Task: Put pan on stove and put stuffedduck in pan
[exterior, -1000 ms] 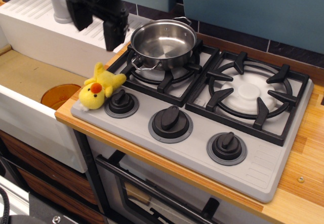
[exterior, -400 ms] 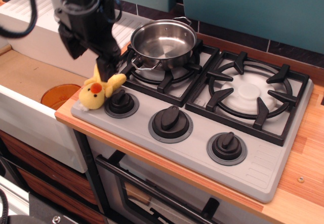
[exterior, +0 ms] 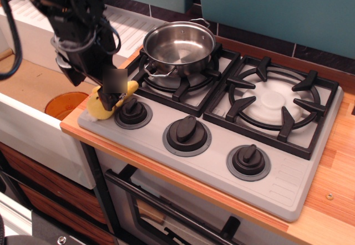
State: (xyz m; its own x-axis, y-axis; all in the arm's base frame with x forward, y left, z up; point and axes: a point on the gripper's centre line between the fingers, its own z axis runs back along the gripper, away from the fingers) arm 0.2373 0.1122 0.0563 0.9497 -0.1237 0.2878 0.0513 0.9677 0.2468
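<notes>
The gripper grabs the yellow stuffedduck by its soft body (exterior: 125,94) next, to drop the duck into the steel pan (exterior: 178,46).
The shiny steel pan (exterior: 178,46) stands upright and empty on the back-left burner grate of the grey stove (exterior: 288,175). The yellow stuffedduck (exterior: 97,108) lies on the stove's front-left corner, next to the leftmost knob (exterior: 133,112). My black gripper (exterior: 97,94) hangs directly over the duck, with its fingers spread on either side of it. The right finger (exterior: 115,87) covers the duck's middle and beak; one wing (exterior: 132,85) sticks out. The jaws are open and have not closed on the duck.
A white sink (exterior: 33,128) lies left of the counter, with an orange round object (exterior: 62,104) inside. A white ridged drainboard (exterior: 130,29) lies behind it. The right burner grate (exterior: 274,103) is bare. Two more knobs (exterior: 187,134) line the stove front.
My gripper has come down and to the left, from beside the pan to right over the duck, now hiding its middle. The pan and duck have not moved.
</notes>
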